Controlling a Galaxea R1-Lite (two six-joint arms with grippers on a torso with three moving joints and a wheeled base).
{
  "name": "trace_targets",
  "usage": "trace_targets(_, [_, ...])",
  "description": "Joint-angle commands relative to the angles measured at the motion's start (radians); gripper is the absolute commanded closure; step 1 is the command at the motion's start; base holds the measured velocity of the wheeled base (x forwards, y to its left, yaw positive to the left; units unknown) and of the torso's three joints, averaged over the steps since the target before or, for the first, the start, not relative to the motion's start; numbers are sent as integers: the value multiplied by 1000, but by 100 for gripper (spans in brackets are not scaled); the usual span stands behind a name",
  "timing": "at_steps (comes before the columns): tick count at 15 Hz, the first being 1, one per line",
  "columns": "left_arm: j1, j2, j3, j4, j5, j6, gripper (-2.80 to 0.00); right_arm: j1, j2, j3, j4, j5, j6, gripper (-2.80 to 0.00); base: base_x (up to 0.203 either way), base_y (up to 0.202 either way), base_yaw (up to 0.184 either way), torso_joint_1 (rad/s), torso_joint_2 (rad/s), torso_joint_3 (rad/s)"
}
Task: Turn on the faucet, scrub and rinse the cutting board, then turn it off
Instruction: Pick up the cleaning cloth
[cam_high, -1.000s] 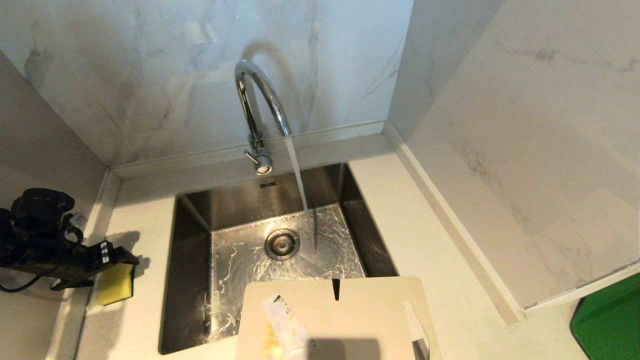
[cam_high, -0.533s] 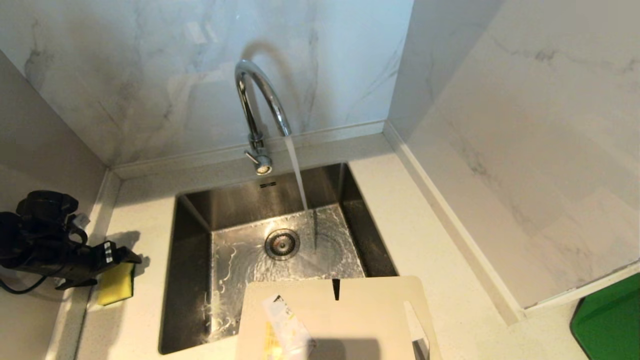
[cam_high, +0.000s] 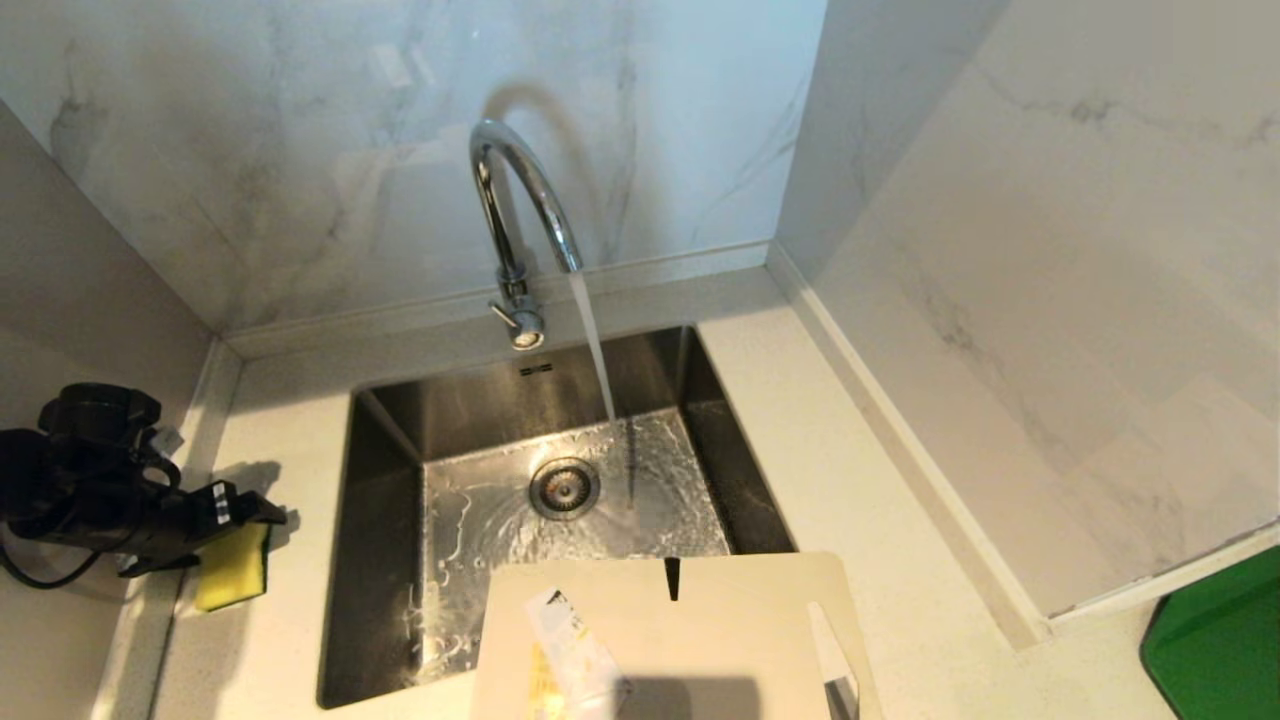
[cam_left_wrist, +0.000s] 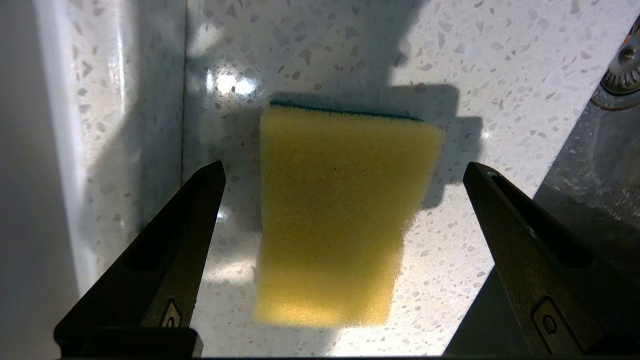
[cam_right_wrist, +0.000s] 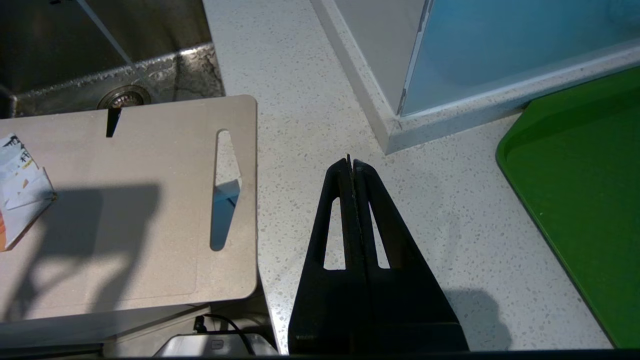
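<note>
My left gripper's fingers reach down near the counter on both long sides of the yellow sponge (cam_high: 234, 572) (cam_left_wrist: 348, 186), so it is time to close and catch it.
The chrome faucet (cam_high: 515, 200) stands behind the sink and water pours from its spout into the basin. The beige cutting board (cam_high: 670, 640) lies flat at the near edge of the counter, partly over the sink's front rim, its paper label facing up; the right wrist view also shows the cutting board (cam_right_wrist: 125, 200). My left gripper (cam_high: 255, 515) hovers at the far left over a yellow sponge (cam_high: 232, 567). In the left wrist view this gripper (cam_left_wrist: 345, 167) is open, its fingers apart on either side of the sponge (cam_left_wrist: 335, 215). My right gripper (cam_right_wrist: 350, 162) is shut and empty over the counter, right of the board.
The steel sink (cam_high: 390, 560) is wet, with a round drain (cam_high: 564, 487) in its floor. Marble walls close in the counter at the back, left and right. A green tray (cam_high: 1220, 640) sits at the near right corner.
My left gripper has crept slightly to the right over the sponge. The water keeps running and the board has not moved.
</note>
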Motion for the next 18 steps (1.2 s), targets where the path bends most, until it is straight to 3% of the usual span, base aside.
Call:
trace_targets(1, [0,11,10,-16,-1,-1,-280,0,-1,2,0,0,0,0,0,0,0,0,0,0])
trace_targets(2, [0,12,14,-17,-1,-1,-280,0,-1,2,0,0,0,0,0,0,0,0,0,0])
trace_targets(3, [0,12,18,-19,-1,2,0,0,-2,2,0,0,0,0,0,0,0,0,0,0])
trace_targets(10, [0,14,25,-39,-1,2,0,0,-1,2,0,0,0,0,0,0,0,0,0,0])
trace_targets(18, [6,-94,42,-25,1,5,0,0,0,2,0,0,0,0,0,0,0,0,0,0])
